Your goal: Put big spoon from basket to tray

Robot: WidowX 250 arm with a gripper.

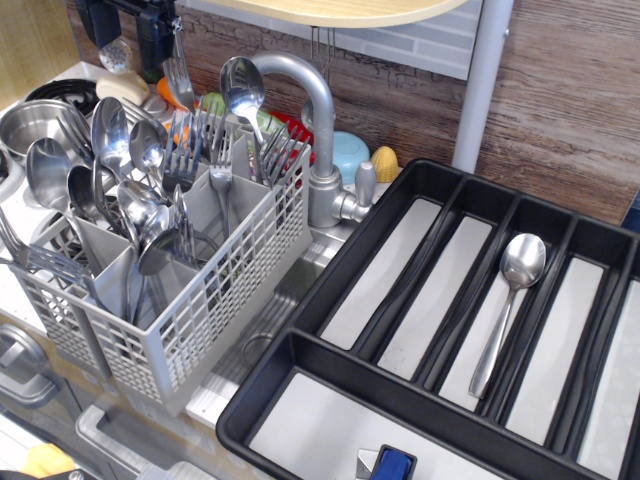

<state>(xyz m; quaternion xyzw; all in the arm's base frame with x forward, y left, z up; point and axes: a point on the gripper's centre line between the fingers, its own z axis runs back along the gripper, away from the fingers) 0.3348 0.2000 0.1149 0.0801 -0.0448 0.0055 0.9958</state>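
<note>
My gripper is about to move the big spoon from the basket to the tray, so next it should grab the spoon by its bowl.
The light grey basket stands at the left, packed with upright steel spoons and forks. Big spoons stand in it, one with its bowl up at the back and others at the left. The black tray fills the right. One big spoon lies alone in a middle long compartment, bowl toward the far end. My gripper is at the top left, high above the basket's far side. Its dark fingers stand apart, with nothing held between them.
A steel faucet rises between basket and tray. A round steel pot sits at the far left. Coloured dishes stand behind the faucet. A blue object lies in the tray's front compartment. A wooden shelf and a pole are overhead.
</note>
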